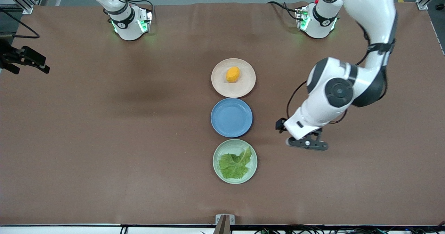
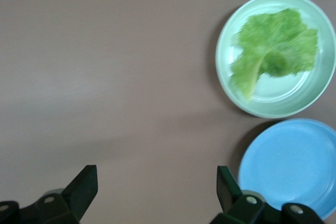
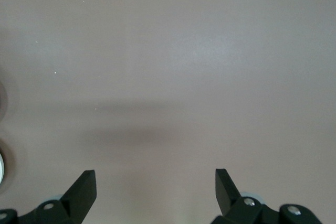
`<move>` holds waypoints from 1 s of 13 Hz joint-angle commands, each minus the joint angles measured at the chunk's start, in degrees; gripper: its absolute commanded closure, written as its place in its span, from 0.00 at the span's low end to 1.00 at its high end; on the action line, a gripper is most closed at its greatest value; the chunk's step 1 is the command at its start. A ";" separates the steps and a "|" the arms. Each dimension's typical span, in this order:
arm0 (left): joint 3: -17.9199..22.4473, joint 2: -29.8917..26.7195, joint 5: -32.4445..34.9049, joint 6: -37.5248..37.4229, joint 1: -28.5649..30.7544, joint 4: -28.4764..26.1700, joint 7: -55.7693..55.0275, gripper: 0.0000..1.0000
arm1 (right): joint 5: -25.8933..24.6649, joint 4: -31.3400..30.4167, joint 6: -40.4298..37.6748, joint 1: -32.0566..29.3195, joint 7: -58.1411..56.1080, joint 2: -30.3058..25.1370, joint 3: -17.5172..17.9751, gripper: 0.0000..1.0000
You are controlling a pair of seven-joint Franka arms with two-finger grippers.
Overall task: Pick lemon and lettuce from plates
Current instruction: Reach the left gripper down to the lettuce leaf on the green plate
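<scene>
The left gripper takes hold of the lettuce by its pale stem end (image 1: 247,151) next, to pick it from the mint green plate (image 1: 217,169).
The lemon (image 1: 232,74) lies on the beige-pink plate (image 1: 245,88), the plate farthest from the front camera. The lettuce (image 1: 235,164) lies in the mint green plate (image 1: 217,169), the nearest plate. In the left wrist view the lettuce (image 2: 273,51) lies in the mint plate (image 2: 273,106). My left gripper (image 1: 307,144) is open and empty over bare table, beside the mint plate toward the left arm's end; it also shows in its wrist view (image 2: 157,174). My right gripper (image 3: 155,174) is open and empty over bare table.
An empty blue plate (image 1: 231,117) sits between the two task plates, and it also shows in the left wrist view (image 2: 289,166). The table is covered by a brown cloth (image 1: 104,140). The arm bases stand along its far edge.
</scene>
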 commanded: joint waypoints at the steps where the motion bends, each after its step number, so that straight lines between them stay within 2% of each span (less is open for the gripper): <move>1: 0.72 7.02 0.16 7.93 -4.53 4.28 -2.45 0.03 | 0.17 1.07 -0.08 -0.11 0.21 2.05 -0.17 0.00; 3: 1.77 10.98 2.33 18.12 -7.78 4.81 -2.37 0.14 | 0.34 1.76 0.18 -0.20 0.21 5.99 -0.25 0.00; 5: 2.03 14.93 3.93 24.47 -9.29 5.78 -2.45 0.22 | -0.09 3.08 -0.69 0.15 0.21 8.12 -0.17 0.00; 7: 2.12 18.36 6.20 28.79 -9.47 7.44 -2.10 0.31 | 0.60 2.48 -3.93 1.46 4.57 7.69 0.18 0.00; 8: 2.04 19.77 7.96 29.59 -9.47 8.50 -2.10 0.31 | 0.78 2.13 -4.82 2.51 9.48 7.34 0.27 0.00; 10: 2.04 21.19 8.42 31.78 -9.47 8.68 -2.10 0.32 | 1.66 -0.24 -5.79 6.72 17.66 4.71 0.45 0.00; 13: 2.04 23.91 8.50 37.58 -9.64 9.30 -2.10 0.42 | 4.38 -4.28 -5.88 14.80 30.40 1.27 0.54 0.00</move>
